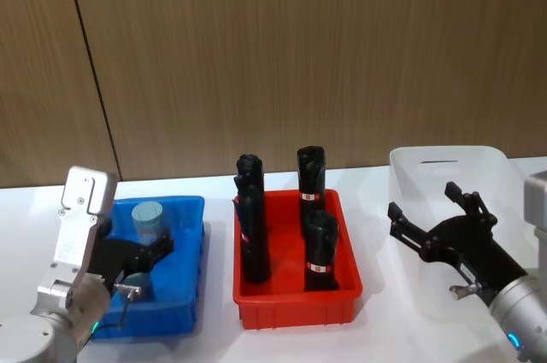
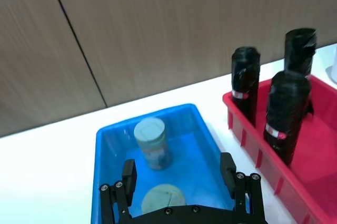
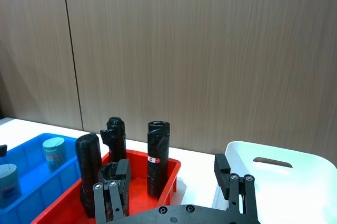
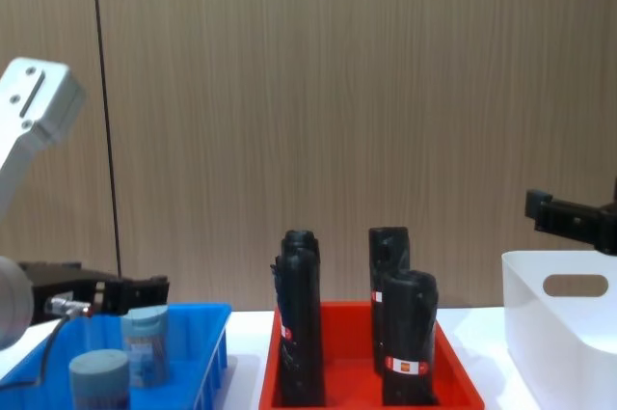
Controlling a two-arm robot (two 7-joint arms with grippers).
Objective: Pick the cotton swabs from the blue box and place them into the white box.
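The robot next needs to grab the near jar with its left gripper by its end with the cap point(image 4: 99, 368), so that the cotton swabs get over into the white box point(image 4: 567, 328).
Two cotton swabs jars stand in the blue box point(image 1: 190, 235): a far jar point(image 1: 148, 219) point(image 2: 152, 142) and a near jar point(image 1: 133, 280) point(image 2: 164, 198). My left gripper point(image 1: 149, 265) point(image 2: 178, 170) hovers open just over the near jar, its fingers point(image 2: 128, 174) wide on either side of the lid and not touching it. In the chest view the two jars point(image 4: 145, 342) point(image 4: 99, 376) sit below the left gripper point(image 4: 135, 292). My right gripper point(image 1: 421, 201) point(image 3: 171, 170) hangs open and empty above the near left rim of the white box point(image 1: 444, 158) point(image 3: 274, 182) point(image 4: 559, 333).
A red bin point(image 1: 295, 299) with several tall black wrapped packs point(image 1: 311, 177) stands between the blue and white boxes. A wooden wall point(image 1: 299, 47) closes the back of the white table point(image 1: 214, 188).
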